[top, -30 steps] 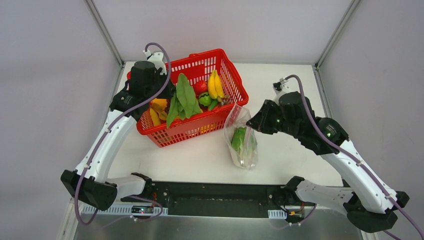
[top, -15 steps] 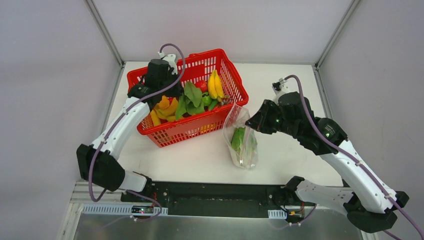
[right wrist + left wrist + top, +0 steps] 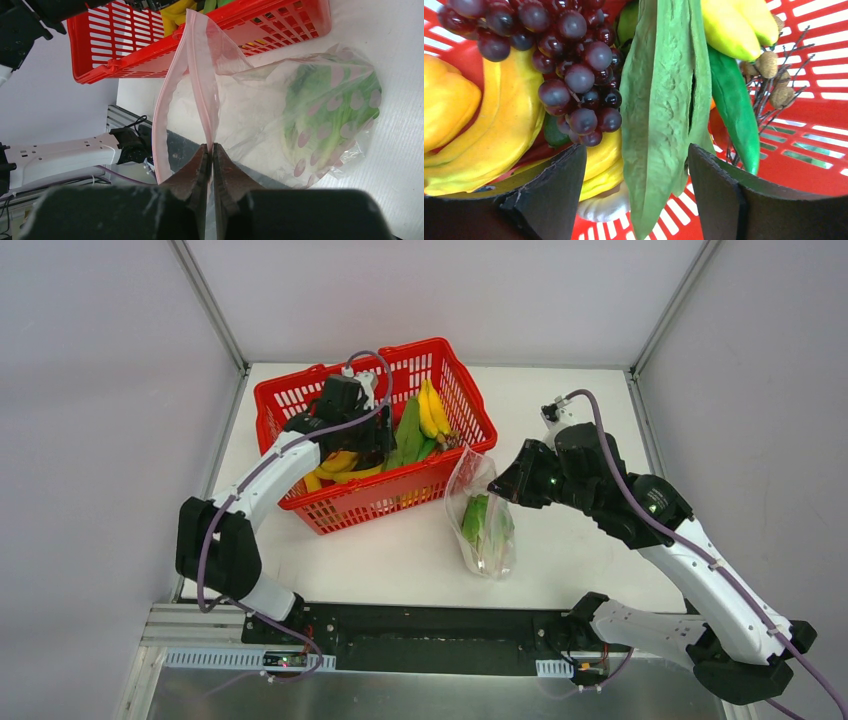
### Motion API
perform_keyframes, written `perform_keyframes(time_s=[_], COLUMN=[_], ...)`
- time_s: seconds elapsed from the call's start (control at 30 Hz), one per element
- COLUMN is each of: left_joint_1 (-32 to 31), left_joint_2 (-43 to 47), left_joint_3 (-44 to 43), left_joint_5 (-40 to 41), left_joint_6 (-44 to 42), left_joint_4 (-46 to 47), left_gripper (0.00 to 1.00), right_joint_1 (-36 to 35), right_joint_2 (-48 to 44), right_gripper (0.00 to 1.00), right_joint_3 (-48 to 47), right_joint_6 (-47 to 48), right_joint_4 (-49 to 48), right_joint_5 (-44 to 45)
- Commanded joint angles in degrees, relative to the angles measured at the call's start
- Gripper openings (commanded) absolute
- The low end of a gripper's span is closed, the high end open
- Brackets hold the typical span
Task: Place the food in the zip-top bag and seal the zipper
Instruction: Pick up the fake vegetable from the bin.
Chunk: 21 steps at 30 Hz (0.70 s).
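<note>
The left gripper should next grab the long green leaf across its width and close on both edges of the leaf. That will bunch the leaf narrow so it can go into the zip-top bag (image 3: 485,520).
My left gripper (image 3: 375,435) is down inside the red basket (image 3: 380,502), open. A long green leaf (image 3: 664,110) hangs between its fingers (image 3: 556,190) without being pinched. Around it lie purple grapes (image 3: 574,65), yellow bananas (image 3: 509,130), white garlic (image 3: 604,207) and a green chili pepper (image 3: 734,105). My right gripper (image 3: 210,150) is shut on the pink zipper (image 3: 202,75), holding the zip-top bag (image 3: 485,520) up with its mouth gaping towards the basket. Green lettuce (image 3: 325,110) lies in the bag's bottom.
The basket stands at the back centre-left with more bananas (image 3: 430,410) at its right end. The bag rests on the white table (image 3: 560,550) just right of the basket's near corner. Walls close in on both sides.
My left arm has swung right from the basket's left rim and dropped in among the food, and its gripper has opened. The right gripper and the bag have stayed put.
</note>
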<state>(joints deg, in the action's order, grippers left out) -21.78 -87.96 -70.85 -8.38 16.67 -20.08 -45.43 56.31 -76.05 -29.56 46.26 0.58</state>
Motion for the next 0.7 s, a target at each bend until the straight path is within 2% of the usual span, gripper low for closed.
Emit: perform_keyframes(time_s=[0.0,0.2,0.3,0.67], left_joint_1=[-0.1,-1.2,-2.7,-5.8], left_joint_2=[5.3,1.1,-4.3,-16.7], left_joint_3=[-4.4,-11.7,-16.2,-18.7], left_joint_5=[2.0,-2.8,-4.6,5.3], left_joint_6=[-1.0,-0.8,-2.3,-3.4], left_joint_4=[-1.5,-2.4,-5.5,-10.9], left_gripper=[0.77,0.82,0.83,0.84], right_joint_1=[-0.2,-0.2,-0.2,-0.3], right_joint_2=[0.1,-0.1,-0.2,-0.9], right_gripper=[0.10,0.10,0.10,0.11], right_joint_3=[-1.3,-0.7,-0.5,-0.7], right_joint_6=[0.4,0.5,0.5,0.6], right_joint_4=[-1.8,-1.8,-1.8,-1.3], right_joint_5=[-1.0,0.4,0.8,1.3])
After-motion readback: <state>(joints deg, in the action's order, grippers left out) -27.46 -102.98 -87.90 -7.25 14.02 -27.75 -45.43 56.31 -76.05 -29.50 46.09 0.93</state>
